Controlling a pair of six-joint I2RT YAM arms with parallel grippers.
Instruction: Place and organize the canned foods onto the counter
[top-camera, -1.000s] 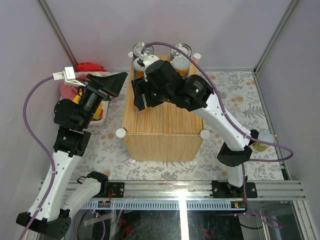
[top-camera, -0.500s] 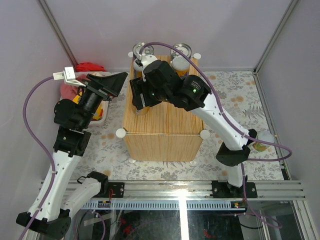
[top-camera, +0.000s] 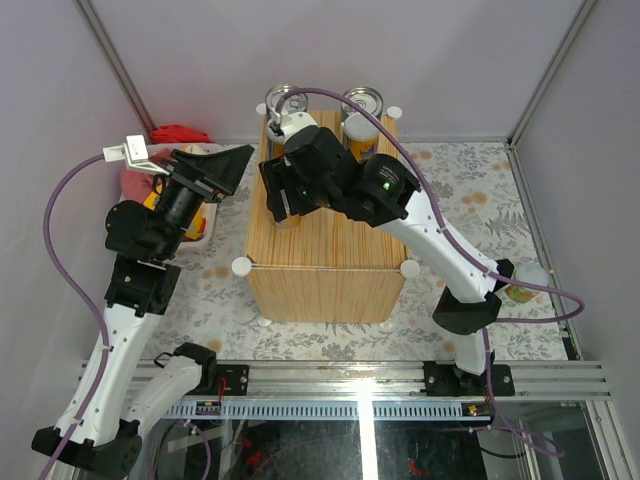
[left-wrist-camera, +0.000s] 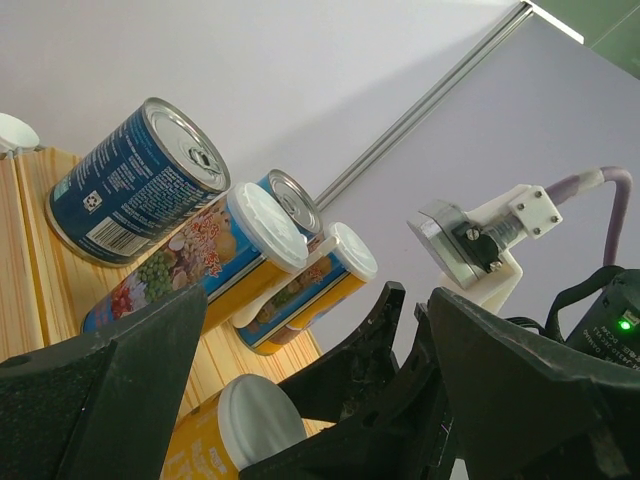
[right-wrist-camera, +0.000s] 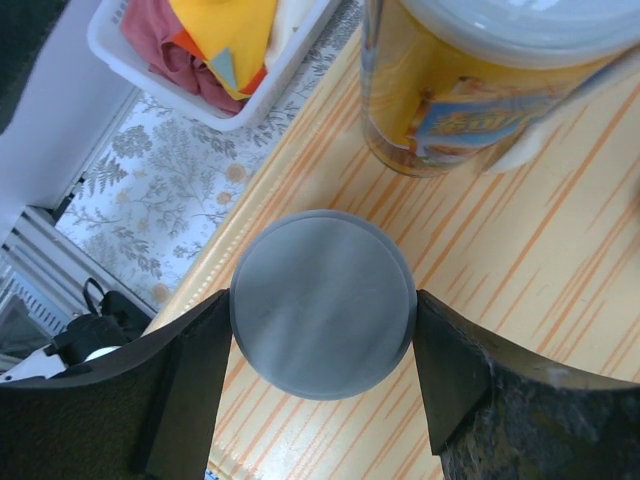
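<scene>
The can is upright above flat, free wood inside the counter's edge and would end up standing there. My right gripper should open now.
My right gripper (right-wrist-camera: 322, 310) is shut on a white-lidded, orange-yellow can (right-wrist-camera: 322, 303), held upright over the left part of the wood-grain counter (top-camera: 330, 240). Whether the can's base touches the wood is hidden. In the top view this gripper (top-camera: 283, 195) covers the can. Two blue-labelled, silver-topped cans (left-wrist-camera: 130, 185) (left-wrist-camera: 290, 205) and two more white-lidded cans (left-wrist-camera: 250, 250) (left-wrist-camera: 320, 280) stand at the counter's back. My left gripper (top-camera: 225, 165) hangs open and empty, left of the counter.
A white basket (right-wrist-camera: 215, 50) with red and yellow cloths sits on the floral mat (top-camera: 470, 210) left of the counter. White knobs (top-camera: 240, 265) mark the counter's corners. Grey walls close in the back and both sides.
My right gripper has shifted slightly left and toward the front with the can in it. The left arm has not moved.
</scene>
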